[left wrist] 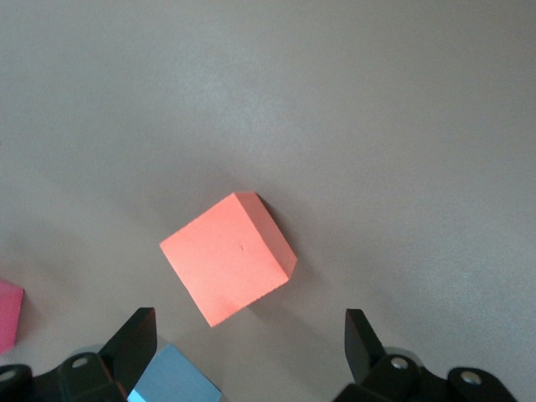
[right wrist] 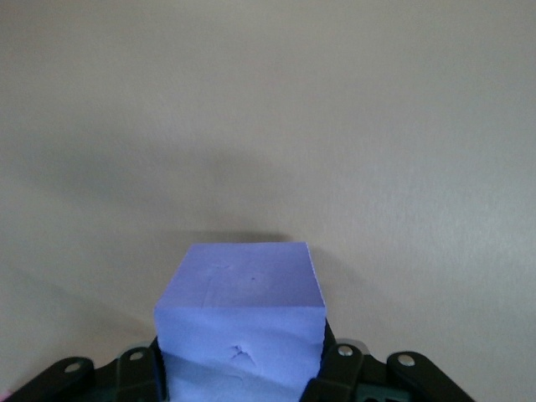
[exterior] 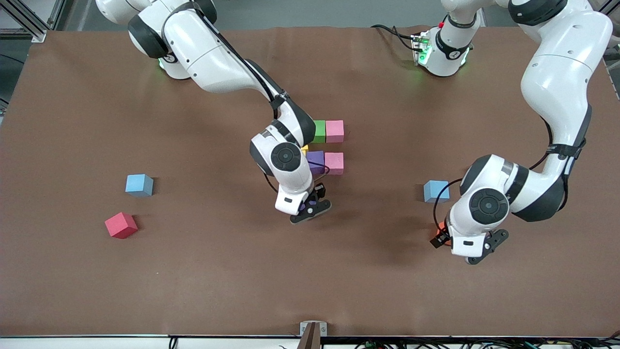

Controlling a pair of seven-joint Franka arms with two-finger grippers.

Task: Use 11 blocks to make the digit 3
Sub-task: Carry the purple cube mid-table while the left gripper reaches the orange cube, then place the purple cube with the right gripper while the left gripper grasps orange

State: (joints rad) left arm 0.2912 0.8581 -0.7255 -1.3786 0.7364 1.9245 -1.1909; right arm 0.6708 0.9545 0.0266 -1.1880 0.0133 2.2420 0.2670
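Observation:
The purple block is at an angle to the grouped blocks. My right gripper should stay closed on the purple block and first move it about 3 cm across to my right and about 1 cm down, and only then let go.
Five blocks stand grouped mid-table: green (exterior: 318,131) and pink (exterior: 334,131) in one row, then purple (exterior: 315,161) and pink (exterior: 334,163), with a yellow one (exterior: 304,150) half hidden by the right arm. My right gripper (exterior: 310,206) is over bare table by this group, shut on a purple block (right wrist: 243,301). My left gripper (left wrist: 249,339) hangs open over an orange block (left wrist: 228,256), which lies just ahead of its fingers (left wrist: 138,335) and not between them. A light blue block (exterior: 436,190) sits beside it. Another light blue block (exterior: 139,185) lies toward the right arm's end.
A red cube (exterior: 121,225) lies near the light blue block at the right arm's end, nearer the front camera. A pink-red corner (left wrist: 8,314) shows at the edge of the left wrist view. The brown table (exterior: 203,271) stretches wide on the front-camera side of the blocks.

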